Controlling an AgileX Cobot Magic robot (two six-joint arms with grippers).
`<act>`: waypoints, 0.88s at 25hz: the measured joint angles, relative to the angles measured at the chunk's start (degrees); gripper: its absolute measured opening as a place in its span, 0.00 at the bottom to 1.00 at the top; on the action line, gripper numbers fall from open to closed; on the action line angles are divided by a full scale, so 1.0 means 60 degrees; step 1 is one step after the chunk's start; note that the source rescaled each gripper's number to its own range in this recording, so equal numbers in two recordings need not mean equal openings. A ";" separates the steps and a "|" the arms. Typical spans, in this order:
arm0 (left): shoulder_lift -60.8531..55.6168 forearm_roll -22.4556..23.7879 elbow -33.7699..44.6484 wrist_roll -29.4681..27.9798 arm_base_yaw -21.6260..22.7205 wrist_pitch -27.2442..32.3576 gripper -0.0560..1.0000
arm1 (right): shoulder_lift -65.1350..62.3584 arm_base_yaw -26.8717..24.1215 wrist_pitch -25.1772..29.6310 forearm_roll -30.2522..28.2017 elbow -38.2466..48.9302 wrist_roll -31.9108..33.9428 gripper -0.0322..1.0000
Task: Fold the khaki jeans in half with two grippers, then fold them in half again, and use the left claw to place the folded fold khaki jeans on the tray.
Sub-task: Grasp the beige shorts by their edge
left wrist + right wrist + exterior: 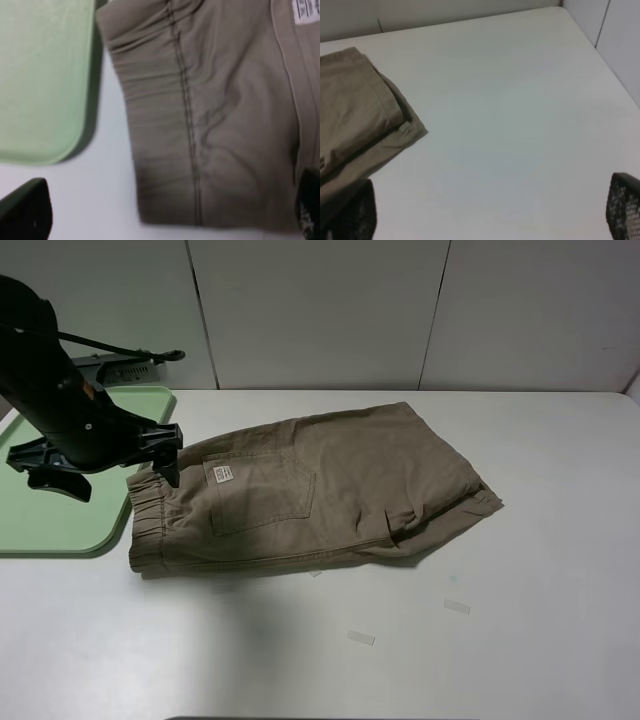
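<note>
My left gripper is going to grab the khaki shorts by the gathered waistband next. It needs to fold them over toward their leg hem.
The khaki shorts lie folded on the white table, with the gathered waistband on the left and a small white label facing up. The pale green tray lies just left of the waistband. My left gripper hovers open over the tray's right edge and the waistband. In the left wrist view its fingers stand wide apart over the waistband, beside the tray. My right gripper is open and empty over bare table, beside the shorts' hem corner. It is outside the high view.
Two small strips of clear tape lie on the table in front of the shorts. A white panelled wall closes the back. The table's far right edge shows in the right wrist view.
</note>
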 joint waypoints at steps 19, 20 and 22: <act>0.2460 -0.0080 -0.0008 -0.0723 -0.0370 -0.1897 0.98 | 0.0000 0.0000 0.0000 0.0000 0.0000 0.0008 1.00; 0.2523 -0.0080 -0.0008 -0.0749 -0.0380 -0.1910 0.98 | 0.0000 0.0000 0.0000 0.0000 0.0000 0.0008 1.00; 0.2668 -0.0080 -0.0008 -0.0798 -0.0400 -0.1973 0.98 | 0.0000 0.0000 0.0000 0.0000 0.0000 0.0008 1.00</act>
